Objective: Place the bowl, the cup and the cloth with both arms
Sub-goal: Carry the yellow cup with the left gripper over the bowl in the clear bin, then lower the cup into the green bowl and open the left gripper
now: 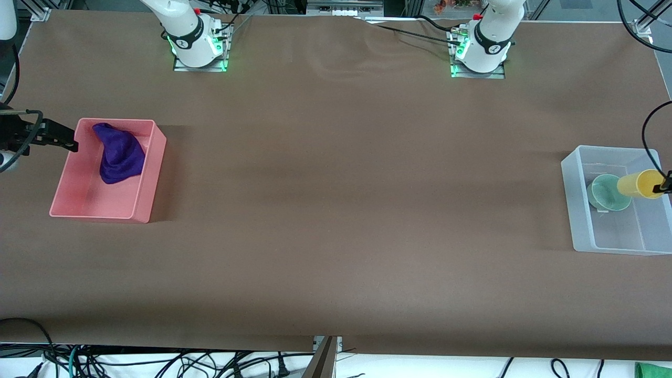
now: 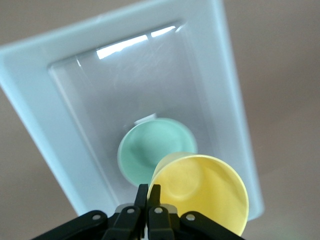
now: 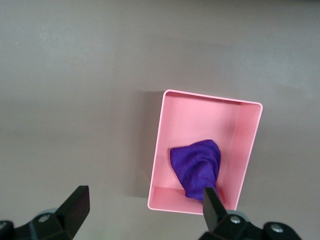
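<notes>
My left gripper should lower the cup's base about 6 cm and move it about 3 cm across, toward the middle of the mint-green bowl [image 1: 606,191] [image 2: 150,150], before it lets go, because the base of the yellow cup is only over the bowl's rim.
The purple cloth [image 1: 121,155] lies crumpled in a pink bin [image 1: 105,215] toward the right arm's end of the table. It also shows in the right wrist view [image 3: 197,165]. My right gripper [image 1: 65,142] [image 3: 145,192] is open and empty, hovering over the pink bin's [image 3: 195,115] outer edge. The mint-green bowl [image 1: 606,191] [image 2: 150,150] sits in a clear bin [image 1: 604,247] toward the left arm's end. My left gripper [image 1: 662,186] [image 2: 148,187] is shut on the rim of the yellow cup [image 1: 638,184] [image 2: 200,192]. It holds the cup tilted on its side over the bowl and the clear bin [image 2: 30,100].
The brown table runs wide between the two bins. The arm bases stand along the table's top edge in the front view. Cables hang off the edge nearest the front camera.
</notes>
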